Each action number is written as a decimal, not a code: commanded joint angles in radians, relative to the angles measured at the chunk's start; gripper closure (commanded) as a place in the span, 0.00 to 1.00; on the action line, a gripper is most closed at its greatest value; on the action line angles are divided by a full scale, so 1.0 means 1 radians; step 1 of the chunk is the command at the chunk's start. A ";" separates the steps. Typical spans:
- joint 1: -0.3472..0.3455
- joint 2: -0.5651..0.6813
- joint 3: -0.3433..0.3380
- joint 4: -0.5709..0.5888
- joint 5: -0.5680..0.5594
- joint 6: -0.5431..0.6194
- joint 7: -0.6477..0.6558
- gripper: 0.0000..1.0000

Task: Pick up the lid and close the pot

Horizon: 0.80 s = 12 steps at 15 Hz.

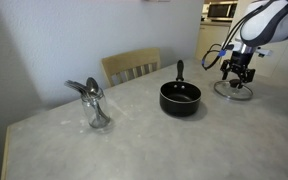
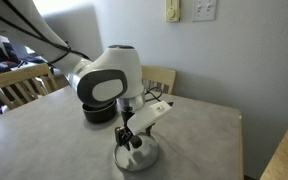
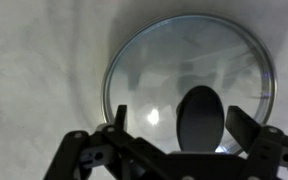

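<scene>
Both fingers reach down to the height of the black knob (image 1: 235,84) (image 3: 199,118) on either side, finger ends close over the lid's glass, so my gripper closes on it next.
The round glass lid (image 3: 184,60) with a metal rim and black knob (image 3: 199,118) lies flat on the table; it also shows in both exterior views (image 1: 234,92) (image 2: 144,155). My gripper (image 3: 179,125) is directly above it, open, with one finger on each side of the knob and not touching it. In both exterior views the gripper (image 1: 238,78) (image 2: 130,135) hangs just over the lid. The small black pot (image 1: 180,97) with its long handle stands uncovered on the table, apart from the lid; the arm mostly hides it in an exterior view (image 2: 96,112).
A glass holding shiny metal utensils (image 1: 96,104) stands on the marbled table (image 1: 134,140). Wooden chairs (image 1: 132,66) (image 2: 19,85) stand at the table's edges. A wall runs behind the table.
</scene>
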 commanded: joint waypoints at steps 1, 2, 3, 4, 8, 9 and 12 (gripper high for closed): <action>-0.013 -0.015 0.014 -0.008 -0.006 -0.025 -0.031 0.00; -0.009 -0.013 0.010 -0.008 -0.010 -0.026 -0.026 0.05; -0.008 -0.013 0.010 -0.008 -0.011 -0.028 -0.025 0.26; -0.008 -0.012 0.009 -0.009 -0.012 -0.028 -0.025 0.29; -0.005 -0.013 0.006 -0.010 -0.017 -0.029 -0.021 0.50; 0.001 -0.016 0.000 -0.008 -0.022 -0.032 -0.013 0.58; 0.015 -0.027 -0.014 -0.005 -0.035 -0.052 0.008 0.78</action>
